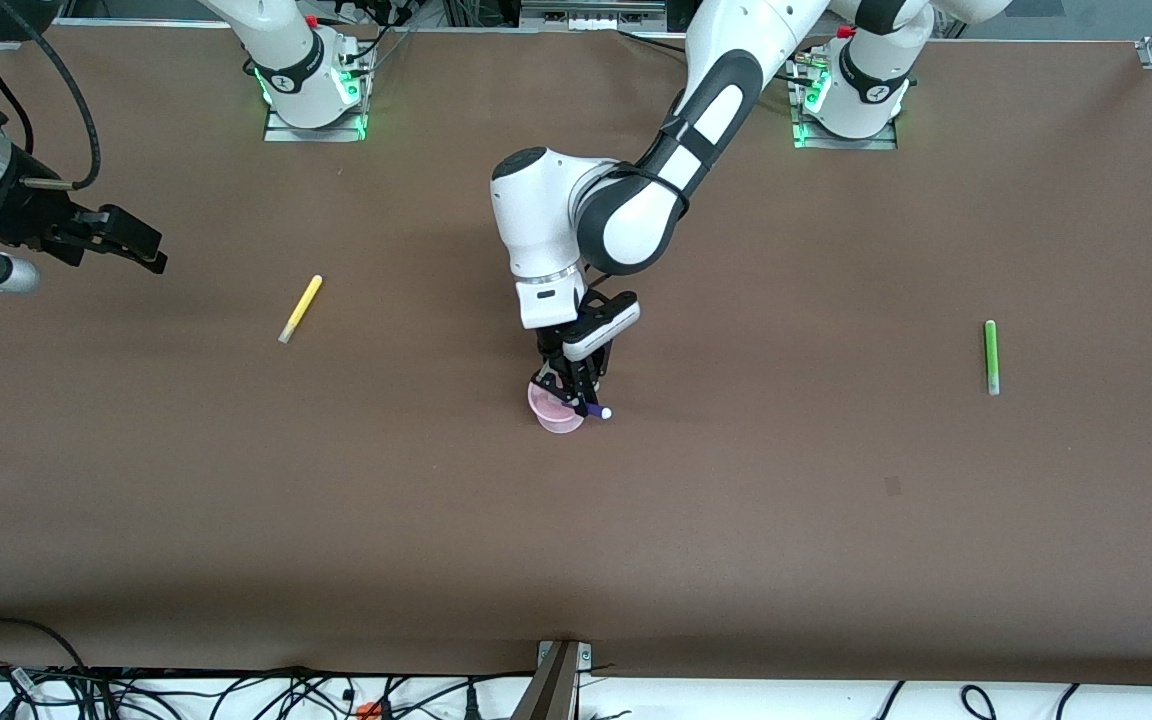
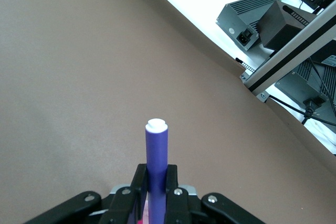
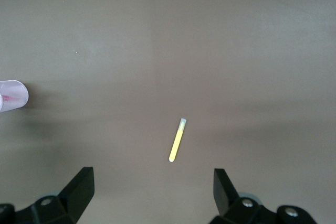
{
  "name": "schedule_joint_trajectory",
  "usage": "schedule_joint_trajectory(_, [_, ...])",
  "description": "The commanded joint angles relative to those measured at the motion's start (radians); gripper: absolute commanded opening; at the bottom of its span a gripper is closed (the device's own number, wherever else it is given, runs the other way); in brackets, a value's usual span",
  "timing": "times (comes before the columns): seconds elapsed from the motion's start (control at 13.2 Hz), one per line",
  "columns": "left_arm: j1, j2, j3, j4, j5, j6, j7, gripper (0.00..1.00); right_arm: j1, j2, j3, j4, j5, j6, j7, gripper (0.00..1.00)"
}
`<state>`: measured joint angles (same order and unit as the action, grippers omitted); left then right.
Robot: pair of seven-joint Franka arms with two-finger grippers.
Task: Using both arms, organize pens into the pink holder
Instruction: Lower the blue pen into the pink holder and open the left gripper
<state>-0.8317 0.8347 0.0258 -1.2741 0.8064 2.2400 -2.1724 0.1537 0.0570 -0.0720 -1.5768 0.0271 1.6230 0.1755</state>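
My left gripper is ready to release the pen. The purple pen (image 1: 591, 408) points down into the opening of the pink holder (image 1: 558, 408), so the pen would stay in the holder.
The pink holder (image 1: 558, 408) stands mid-table. My left gripper (image 1: 576, 395) is just over it, shut on the dark purple pen (image 1: 591, 408), which lies tilted across the rim with its white end sticking out. In the left wrist view the fingers (image 2: 137, 182) clamp the purple pen (image 2: 156, 150). A magenta-pink pen seems to sit inside the holder (image 3: 11, 96). The yellow pen (image 1: 300, 308) lies toward the right arm's end; the right wrist view shows it too (image 3: 177, 140). The green pen (image 1: 990, 356) lies toward the left arm's end. My right gripper (image 1: 141, 250) hangs open and empty in the air beside the yellow pen.
The brown table (image 1: 576, 550) ends at a front edge with cables and a metal post (image 1: 556, 680). Grey boxes (image 2: 252, 17) and a frame rail stand off the table's edge in the left wrist view.
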Motion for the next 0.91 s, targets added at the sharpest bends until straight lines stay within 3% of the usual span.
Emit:
schedule_joint_trajectory(0.0, [-0.021, 0.038, 0.014, 0.055, 0.037, -0.005, -0.015, 0.0, 0.041, 0.011, 0.011, 0.024, -0.012, -0.008, -0.001, 1.0])
schedule_joint_trajectory(0.46, [-0.021, 0.041, 0.014, 0.056, 0.036, -0.005, -0.015, 0.01, 0.038, 0.012, 0.005, 0.02, -0.006, -0.014, 0.004, 1.0])
schedule_joint_trajectory(0.53, [-0.02, 0.041, 0.014, 0.056, 0.036, -0.005, -0.015, 0.14, 0.041, 0.012, 0.005, 0.02, -0.007, -0.015, 0.004, 1.0])
schedule_joint_trajectory(0.61, [-0.02, 0.04, 0.014, 0.056, 0.036, -0.005, -0.015, 0.2, 0.043, 0.012, 0.005, 0.02, -0.007, -0.018, 0.004, 1.0])
schedule_joint_trajectory(0.68, [-0.02, 0.04, 0.014, 0.059, 0.036, -0.005, -0.017, 0.38, 0.043, 0.012, 0.005, 0.02, -0.007, -0.021, 0.004, 1.0])
schedule_joint_trajectory(0.84, [-0.02, 0.04, 0.014, 0.064, 0.036, -0.005, -0.017, 0.54, 0.043, 0.012, 0.005, 0.02, -0.007, -0.023, 0.002, 1.0])
